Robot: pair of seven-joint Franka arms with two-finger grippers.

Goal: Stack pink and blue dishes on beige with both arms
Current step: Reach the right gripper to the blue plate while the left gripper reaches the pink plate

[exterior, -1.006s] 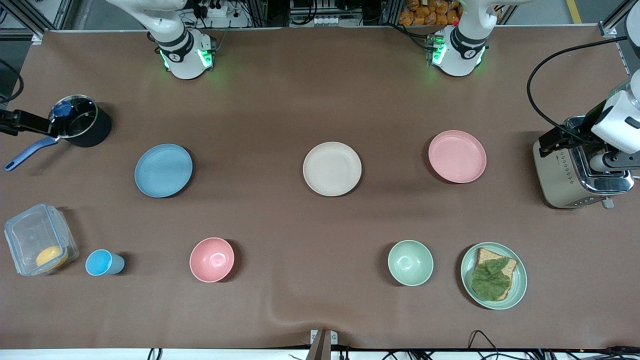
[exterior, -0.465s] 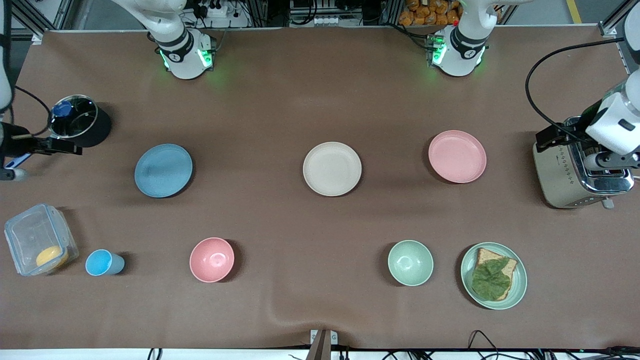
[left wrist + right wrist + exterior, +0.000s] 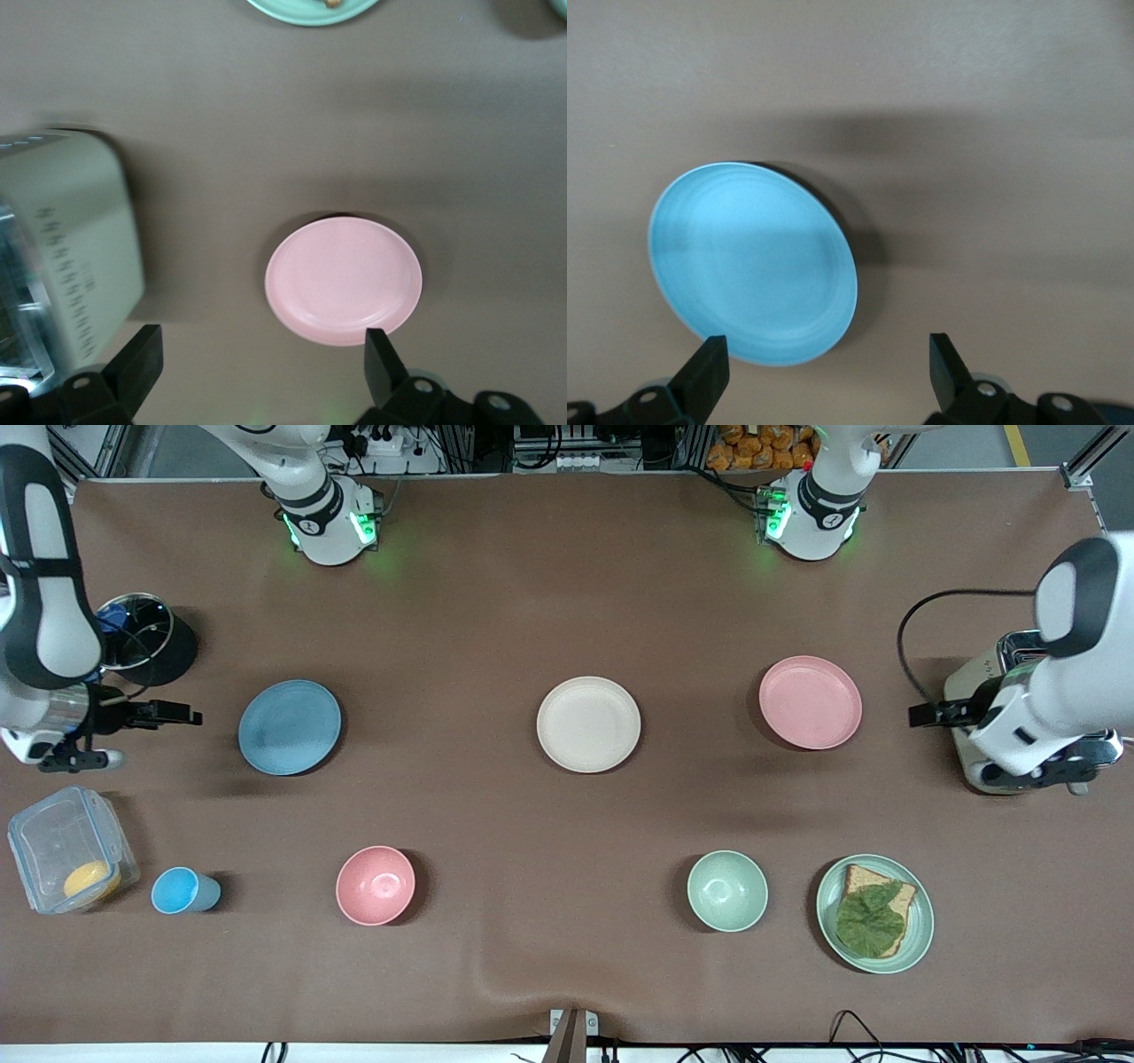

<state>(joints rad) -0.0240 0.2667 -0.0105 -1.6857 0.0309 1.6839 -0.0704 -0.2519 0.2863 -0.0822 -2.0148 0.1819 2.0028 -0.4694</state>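
My left gripper is to pick up the pink plate by its rim (image 3: 857,708) next. Then it should stack the pink plate on the beige plate (image 3: 588,724).
The light blue plate (image 3: 290,727) lies toward the right arm's end of the table. The beige plate (image 3: 588,724) sits in the middle and the pale pink plate (image 3: 810,701) toward the left arm's end. All three lie flat and apart. My right gripper (image 3: 173,714) hangs open over bare cloth beside the blue plate (image 3: 751,262), with nothing between its fingers (image 3: 709,367). My left gripper (image 3: 928,714) hangs open over the cloth between the toaster and the pink plate (image 3: 344,280). Its fingertips (image 3: 383,354) hold nothing.
A black pot (image 3: 146,642) stands under the right arm, and a toaster (image 3: 970,691) under the left arm. Nearer the camera are a clear container (image 3: 69,849), a blue cup (image 3: 182,891), a pink bowl (image 3: 376,885), a green bowl (image 3: 727,890) and a green plate (image 3: 921,921) with bread and a leaf.
The right gripper has swung from the pot toward the blue plate. The left gripper has come off the toaster toward the pink plate. No plate has moved.
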